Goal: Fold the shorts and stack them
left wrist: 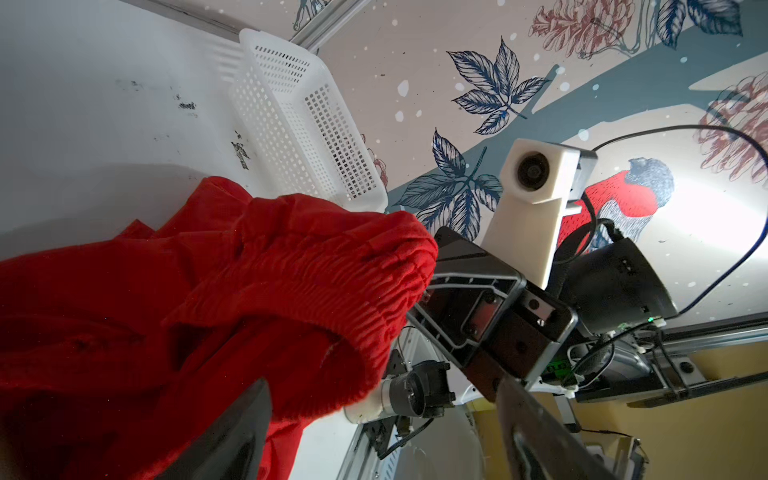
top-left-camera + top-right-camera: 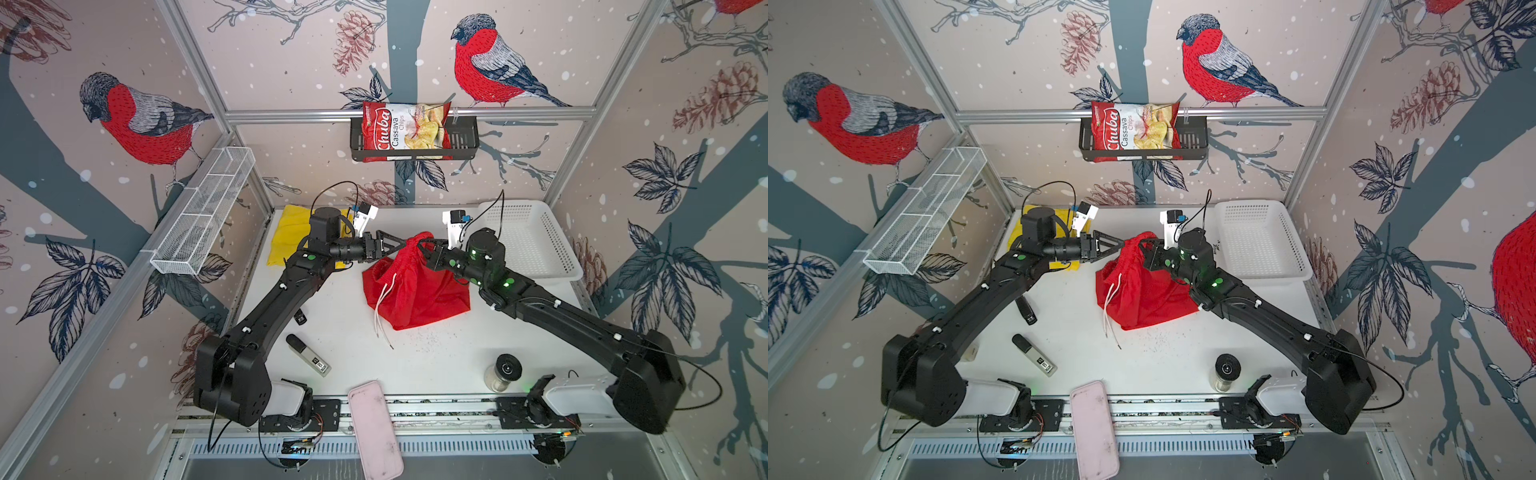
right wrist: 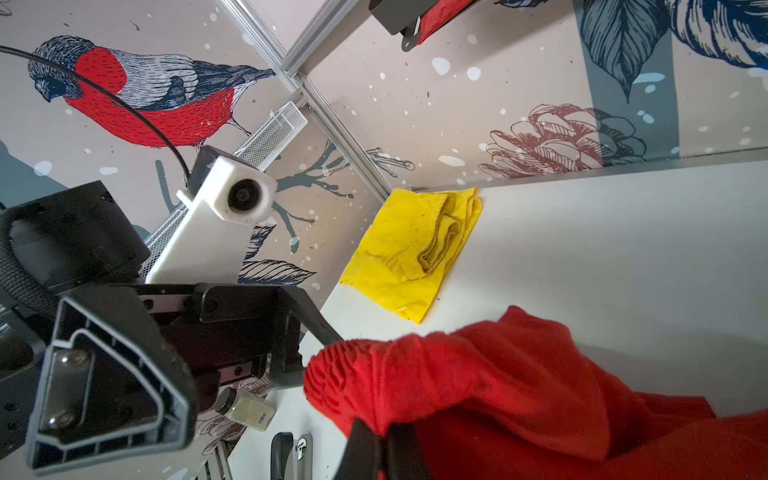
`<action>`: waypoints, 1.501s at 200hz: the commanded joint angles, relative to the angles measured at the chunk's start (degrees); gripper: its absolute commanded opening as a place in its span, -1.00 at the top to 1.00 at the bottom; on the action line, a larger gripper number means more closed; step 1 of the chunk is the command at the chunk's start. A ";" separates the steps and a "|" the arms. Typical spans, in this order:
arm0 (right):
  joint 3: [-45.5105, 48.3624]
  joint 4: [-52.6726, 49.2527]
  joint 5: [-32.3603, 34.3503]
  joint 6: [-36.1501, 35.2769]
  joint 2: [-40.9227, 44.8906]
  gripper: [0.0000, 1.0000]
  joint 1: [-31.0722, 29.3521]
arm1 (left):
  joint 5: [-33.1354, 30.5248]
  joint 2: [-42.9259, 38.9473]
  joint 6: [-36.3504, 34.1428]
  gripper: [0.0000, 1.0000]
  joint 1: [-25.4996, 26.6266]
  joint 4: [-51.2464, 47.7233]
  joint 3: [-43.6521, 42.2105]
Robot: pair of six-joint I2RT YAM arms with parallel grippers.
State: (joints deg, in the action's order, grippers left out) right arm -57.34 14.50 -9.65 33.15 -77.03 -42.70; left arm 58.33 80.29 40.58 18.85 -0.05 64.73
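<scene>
The red shorts need to be stretched flat for folding, and my right gripper is still holding them up by the waistband. My left gripper should next grab the red shorts by the gathered waistband edge [image 2: 415, 240] [image 1: 364, 308].
The red shorts [image 2: 415, 286] [image 2: 1142, 291] hang in a peaked heap at mid-table, lifted by the waistband, with the white drawstring [image 2: 384, 299] dangling toward the front. My right gripper [image 2: 424, 247] [image 3: 384, 453] is shut on the red waistband from the right. On the left side of that peak my left gripper [image 2: 401, 242] [image 1: 386, 436] stands open, its fingers wide apart; the gathered waistband [image 1: 332, 291] lies beside one finger [image 1: 232, 436], ungripped. The yellow shorts [image 2: 286, 237] [image 3: 411, 253] lie folded at the back left corner, partly hidden by the left arm.
A white basket [image 2: 528, 241] sits at back right. On the back wall a black rack holds a chips bag [image 2: 405, 131]; a wire shelf [image 2: 203, 212] hangs on the left wall. Near the front are a pink case [image 2: 374, 428], a black-lidded jar [image 2: 503, 372] and a grey device [image 2: 307, 355].
</scene>
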 commanded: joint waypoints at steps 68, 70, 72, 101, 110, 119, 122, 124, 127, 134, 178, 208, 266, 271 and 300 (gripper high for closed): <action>-2.60 2.08 -4.32 0.31 -3.56 1.00 -0.10 | 0.80 4.53 -2.55 0.99 3.91 1.47 4.45; -2.56 2.01 -4.26 0.31 -3.50 1.00 -0.04 | 0.62 4.57 -2.79 1.00 3.91 1.00 4.68; -2.52 2.02 -4.18 0.27 -3.41 1.00 -0.02 | 0.40 4.58 -3.14 1.00 3.91 0.51 4.98; -1.82 0.53 -1.89 -0.45 -2.19 0.88 0.14 | -6.92 4.42 -9.87 1.00 3.06 -11.72 11.09; -1.57 -0.50 -0.68 -0.78 -1.43 0.56 0.48 | -10.85 4.31 -11.94 1.00 2.20 -16.61 13.33; -1.01 -1.40 0.55 -0.94 -0.43 0.09 1.08 | -13.77 3.73 -12.98 1.00 1.07 -19.54 14.62; -0.71 -1.80 0.98 -0.97 -0.05 -0.06 1.31 | -14.37 3.47 -13.10 1.00 0.63 -20.15 14.84; -0.52 -1.94 1.31 -1.00 0.24 -0.14 1.48 | -14.86 3.25 -13.12 1.00 0.39 -20.51 14.91; -0.19 -2.24 1.91 -1.04 0.69 -0.22 1.72 | -15.34 2.95 -13.15 1.00 -0.13 -21.02 14.98; 0.64 -3.28 3.99 -0.94 1.78 -0.39 2.23 | -16.01 2.30 -13.19 1.00 -1.35 -21.80 15.02; 6.30 -14.71 20.44 3.44 5.02 -0.53 7.15 | -18.85 0.04 -15.20 1.00 -4.30 -26.24 14.38; 9.76 -19.57 21.88 7.57 3.41 -0.35 13.00 | -19.00 -0.22 -15.62 1.00 -4.61 -27.07 14.67; 1.81 -24.63 18.80 5.18 -14.00 -0.42 17.92 | -19.51 -0.66 -16.01 1.00 -4.81 -28.43 14.39; 1.19 -24.38 19.23 5.06 -15.40 -0.43 17.96 | -19.69 -0.82 -16.13 1.00 -4.88 -28.62 14.18; -3.65 -24.72 21.02 4.58 -23.47 -0.51 18.78 | -21.70 -2.79 -17.02 1.00 -5.36 -29.62 12.65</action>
State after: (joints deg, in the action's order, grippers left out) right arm -57.74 -9.06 9.93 38.85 -95.72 -24.58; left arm 38.39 78.91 25.10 13.98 -28.53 78.15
